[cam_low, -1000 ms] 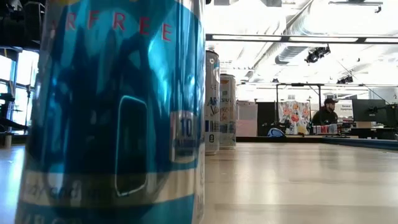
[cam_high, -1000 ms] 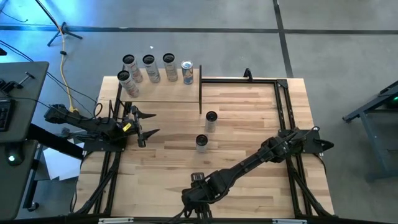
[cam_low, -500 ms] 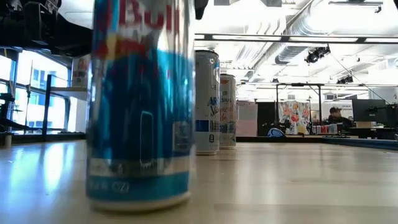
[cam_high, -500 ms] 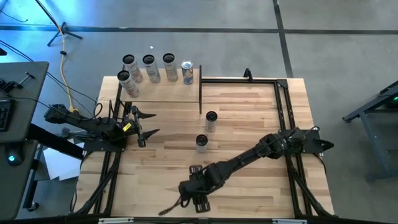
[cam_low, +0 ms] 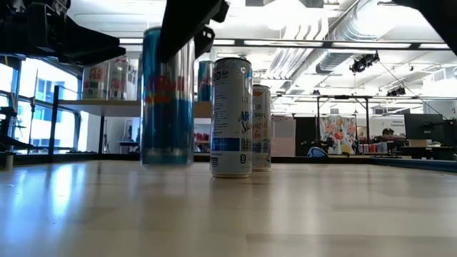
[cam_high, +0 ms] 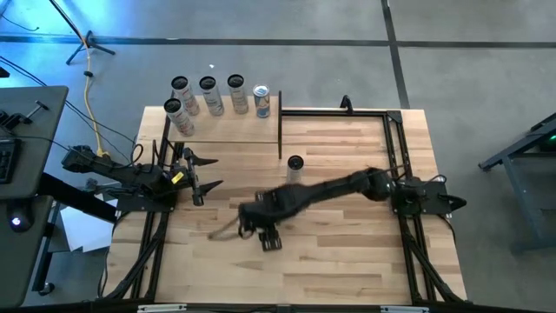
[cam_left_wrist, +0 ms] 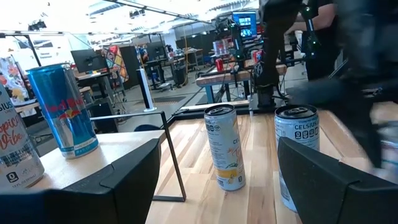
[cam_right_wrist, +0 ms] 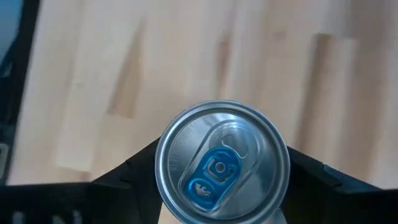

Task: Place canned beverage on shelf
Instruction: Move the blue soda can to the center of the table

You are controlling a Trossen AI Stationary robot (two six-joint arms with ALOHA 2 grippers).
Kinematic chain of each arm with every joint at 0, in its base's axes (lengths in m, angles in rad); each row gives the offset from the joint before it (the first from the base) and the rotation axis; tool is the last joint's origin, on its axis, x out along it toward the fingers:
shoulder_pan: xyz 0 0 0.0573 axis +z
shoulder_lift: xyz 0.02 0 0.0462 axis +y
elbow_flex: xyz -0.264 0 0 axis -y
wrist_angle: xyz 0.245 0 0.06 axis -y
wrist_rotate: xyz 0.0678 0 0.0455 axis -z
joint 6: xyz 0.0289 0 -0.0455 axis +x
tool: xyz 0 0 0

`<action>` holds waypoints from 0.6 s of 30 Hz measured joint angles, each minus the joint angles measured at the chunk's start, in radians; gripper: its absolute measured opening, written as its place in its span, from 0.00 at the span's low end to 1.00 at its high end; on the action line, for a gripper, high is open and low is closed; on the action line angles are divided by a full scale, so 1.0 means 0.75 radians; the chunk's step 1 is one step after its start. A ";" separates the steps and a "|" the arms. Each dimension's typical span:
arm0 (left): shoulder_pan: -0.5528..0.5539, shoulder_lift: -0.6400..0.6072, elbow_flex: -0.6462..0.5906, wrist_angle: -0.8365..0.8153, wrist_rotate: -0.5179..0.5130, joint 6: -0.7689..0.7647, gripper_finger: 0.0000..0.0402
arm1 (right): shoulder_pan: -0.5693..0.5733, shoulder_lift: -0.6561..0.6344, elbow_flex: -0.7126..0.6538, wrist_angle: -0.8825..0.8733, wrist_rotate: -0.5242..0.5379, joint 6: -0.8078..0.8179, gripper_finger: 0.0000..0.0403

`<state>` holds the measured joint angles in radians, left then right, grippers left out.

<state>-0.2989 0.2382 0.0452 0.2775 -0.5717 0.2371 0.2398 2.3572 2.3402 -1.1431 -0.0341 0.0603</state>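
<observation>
The blue and silver can is still hanging well short of its spot on the table, so my right gripper should move the can about 17 cm across the table, toward the shelf (cam_high: 228,129) but not onto it, before it opens.
My right gripper (cam_high: 259,219) is out over the middle of the table, shut on a blue and silver can (cam_low: 168,100), whose top shows in the right wrist view (cam_right_wrist: 222,162). The shelf (cam_high: 228,129), a pale board with black posts, stands at the far left and carries several cans (cam_high: 207,96). Two more cans (cam_low: 232,118) (cam_low: 261,128) stand on the tabletop; one shows from above (cam_high: 295,167). My left gripper (cam_high: 200,174) is open and empty at the table's left, just in front of the shelf. My right gripper pinches the blue can between its two fingers (cam_right_wrist: 127,171), one on each side of the can's wall just below the rim (cam_right_wrist: 163,163). The fingers come from above, pointing down. The can hangs upright, its bottom (cam_low: 168,161) clear of the tabletop.
A bare black metal frame (cam_high: 334,111) runs along the far and right edges. The shelf's black post (cam_high: 280,135) stands between the shelf and the standing cans. Bare tabletop lies toward the near edge (cam_high: 330,269). People show in the room beyond.
My right gripper has swung from the table's near edge toward the far edge and somewhat left, toward the shelf, carrying the blue can. The can has gone from standing close by the low camera to hanging upright, lifted clear, farther off.
</observation>
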 joint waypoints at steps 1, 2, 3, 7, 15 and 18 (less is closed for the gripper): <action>0.000 0.000 0.000 0.000 0.000 0.000 0.73 | -0.023 -0.006 0.000 0.000 0.000 -0.016 0.57; 0.000 -0.001 0.000 0.000 0.000 0.000 0.73 | -0.044 -0.009 0.000 -0.001 0.000 -0.023 0.57; 0.000 0.000 0.000 -0.001 0.000 0.000 0.73 | -0.066 -0.011 0.000 -0.001 -0.001 -0.031 0.57; 0.000 0.000 0.000 -0.001 0.000 0.000 0.73 | -0.136 -0.019 0.000 -0.040 -0.001 -0.075 0.57; 0.000 -0.001 0.000 -0.004 0.000 0.000 0.73 | -0.209 -0.019 0.000 -0.054 -0.005 -0.176 0.57; 0.000 -0.001 0.000 -0.004 0.000 0.000 0.73 | -0.234 -0.019 0.001 -0.050 -0.006 -0.211 0.57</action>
<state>-0.2987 0.2379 0.0451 0.2745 -0.5718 0.2370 0.0644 2.3428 2.3405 -1.1806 -0.0385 -0.0983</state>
